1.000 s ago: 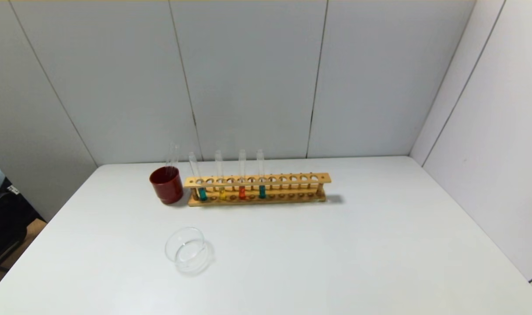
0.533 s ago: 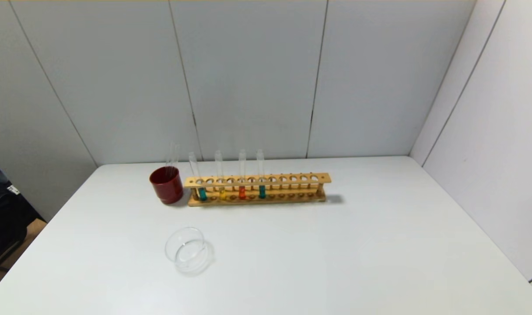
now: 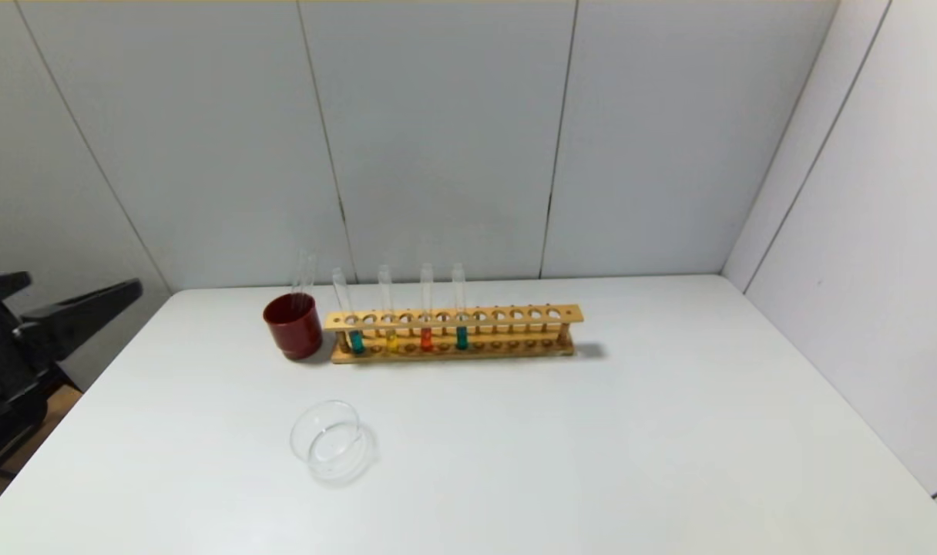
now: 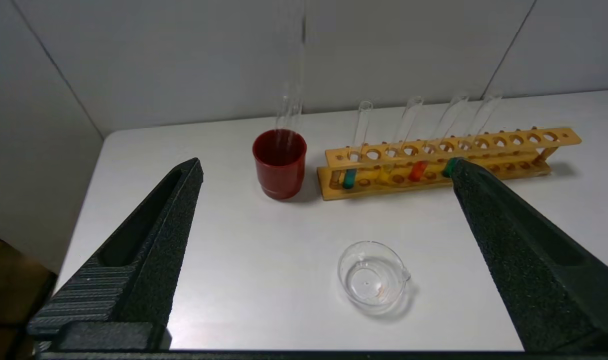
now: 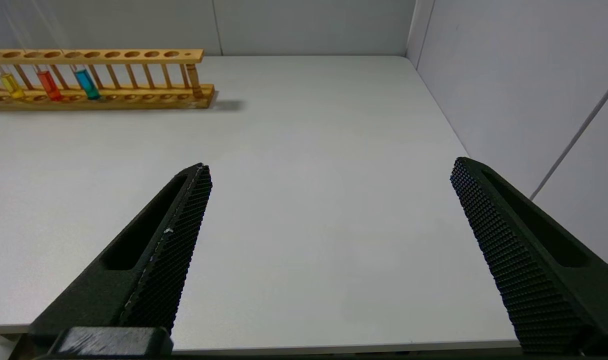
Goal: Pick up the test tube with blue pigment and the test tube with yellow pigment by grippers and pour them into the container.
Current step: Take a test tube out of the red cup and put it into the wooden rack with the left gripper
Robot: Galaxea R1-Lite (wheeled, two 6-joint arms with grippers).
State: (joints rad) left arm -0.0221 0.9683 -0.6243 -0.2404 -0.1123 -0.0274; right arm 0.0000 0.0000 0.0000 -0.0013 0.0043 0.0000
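I will next grab the test tube with blue pigment by its clear glass body [image 3: 344,294] with my left gripper, so I can pour the blue pigment into the container [image 3: 314,432].
The test tube with blue pigment [image 3: 357,341] [image 4: 349,178] stands upright at the left end of a wooden rack [image 3: 515,316]. Beside it on its right stands the test tube with yellow pigment [image 3: 391,339] [image 4: 386,172]. The container [image 3: 314,432] [image 4: 373,277], a low clear glass dish, sits on the white table in front of the rack. My left gripper [image 3: 84,280] [image 4: 326,162] hangs open and empty off the table's left edge, well short of dish and rack. My right gripper [image 5: 330,165] stands open and empty over the table's near right edge; it is out of the head view.
A dark-red cup [image 3: 293,327] holding clear empty tubes [image 3: 304,274] stands against the rack's left end. An orange-red tube [image 3: 426,339] and a darker teal tube [image 3: 461,338] fill the rack's following holes. Grey walls close the back and right.
My left gripper has come into the head view at the left edge; it was not there before. Nothing on the table has moved.
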